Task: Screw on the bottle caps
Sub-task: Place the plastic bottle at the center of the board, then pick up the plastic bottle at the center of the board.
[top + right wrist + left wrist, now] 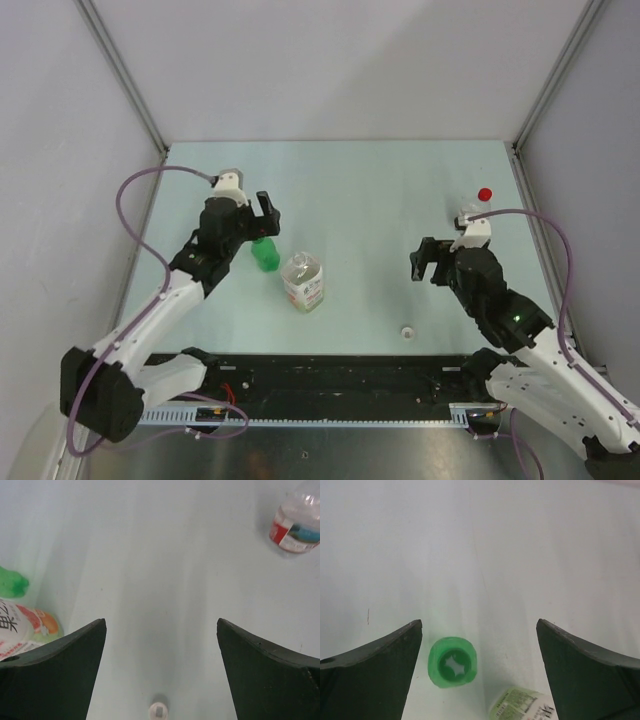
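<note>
My right gripper grabs the white cap by one edge of its rim next, leaving the rest free to hand to my left gripper.
The green bottle stands left of centre. From above in the left wrist view its mouth looks open. I see no green cap. My left gripper is open just behind the bottle; in its own view the bottle sits near the left finger. The white cap lies near the front edge and shows in the right wrist view. My right gripper is open and empty above the table. The red cap is at the far right.
The wider orange-labelled bottle stands right of the green one and shows in both wrist views. The small clear red-labelled bottle has the red cap on it and is mostly hidden behind my right wrist in the top view. Grey walls enclose the table.
</note>
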